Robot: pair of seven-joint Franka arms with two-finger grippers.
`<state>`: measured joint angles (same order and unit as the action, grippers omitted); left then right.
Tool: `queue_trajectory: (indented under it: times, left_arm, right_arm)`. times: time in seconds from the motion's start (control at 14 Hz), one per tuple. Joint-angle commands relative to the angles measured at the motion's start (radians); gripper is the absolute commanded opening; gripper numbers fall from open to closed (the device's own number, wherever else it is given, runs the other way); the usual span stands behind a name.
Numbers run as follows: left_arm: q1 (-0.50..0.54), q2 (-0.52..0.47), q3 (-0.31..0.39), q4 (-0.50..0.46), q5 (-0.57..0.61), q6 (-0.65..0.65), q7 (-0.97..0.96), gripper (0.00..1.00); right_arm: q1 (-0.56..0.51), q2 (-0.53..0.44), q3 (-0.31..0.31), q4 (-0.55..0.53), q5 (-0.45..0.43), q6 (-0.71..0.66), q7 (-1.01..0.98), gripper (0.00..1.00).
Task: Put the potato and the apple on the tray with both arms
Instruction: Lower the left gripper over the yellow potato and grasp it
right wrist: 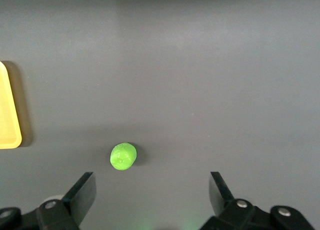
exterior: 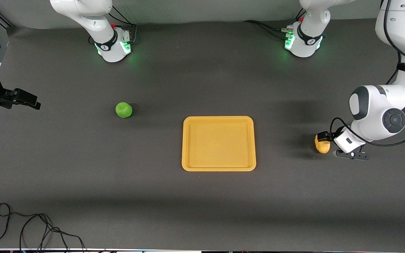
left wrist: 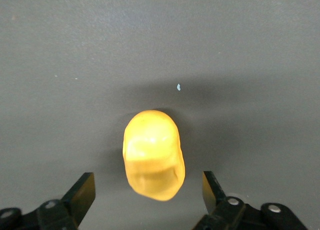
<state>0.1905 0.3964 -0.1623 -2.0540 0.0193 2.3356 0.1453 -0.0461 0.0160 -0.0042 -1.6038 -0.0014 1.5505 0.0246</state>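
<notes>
The left gripper grabs the potato (exterior: 322, 144) by its long sides next, to put it on the tray (exterior: 218, 120).
The yellow-orange potato (exterior: 322, 144) lies on the dark table toward the left arm's end, beside the tray (exterior: 218, 120). My left gripper (exterior: 325, 140) is low at the potato and open. In the left wrist view the potato (left wrist: 153, 155) has one end between the two fingertips, with gaps on both sides of my left gripper (left wrist: 149, 190). The green apple (exterior: 123, 110) rests on the table toward the right arm's end. My right gripper (exterior: 30, 100) is open and empty, up in the air well away from the apple. In the right wrist view the apple (right wrist: 123, 156) lies ahead of my right gripper (right wrist: 152, 190), and a tray corner (right wrist: 9, 115) shows.
The two arm bases (exterior: 114, 45) (exterior: 302, 42) stand along the table's back edge. A loose black cable (exterior: 30, 228) lies near the front camera toward the right arm's end.
</notes>
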Motion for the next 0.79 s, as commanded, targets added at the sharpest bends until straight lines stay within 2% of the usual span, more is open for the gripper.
queue_trajectory:
  times: [0.0, 0.14, 0.21, 0.43, 0.57, 0.64, 0.71]
  left_arm:
    - [0.003, 0.051, 0.001, 0.029, 0.01, 0.011, -0.001, 1.0]
    - [0.003, 0.071, 0.001, 0.026, 0.01, 0.025, -0.003, 0.97]
    - [0.003, 0.076, 0.001, 0.02, 0.01, 0.025, -0.003, 0.91]
    - [0.004, 0.07, 0.0, 0.024, 0.008, -0.004, -0.006, 0.59]
    - [0.003, 0.042, 0.0, 0.041, 0.008, -0.085, -0.007, 0.18]
    - [0.0, 0.02, -0.002, 0.066, 0.008, -0.146, -0.019, 0.06]
    - [-0.009, 0.001, -0.005, 0.102, 0.005, -0.204, -0.05, 0.05]
  right_arm:
    - [0.011, 0.015, -0.011, 0.03, 0.0, -0.017, 0.008, 1.0]
    - [0.011, 0.013, -0.011, 0.03, -0.002, -0.017, 0.008, 1.0]
    - [0.012, 0.013, -0.011, 0.03, 0.0, -0.017, 0.006, 1.0]
    - [0.014, 0.013, -0.01, 0.025, 0.0, -0.015, 0.006, 1.0]
    - [0.014, 0.013, -0.008, 0.022, 0.0, -0.009, 0.005, 1.0]
    - [0.014, 0.013, -0.008, 0.021, -0.002, -0.007, 0.005, 1.0]
    - [0.014, 0.012, -0.008, 0.018, -0.002, -0.006, 0.005, 1.0]
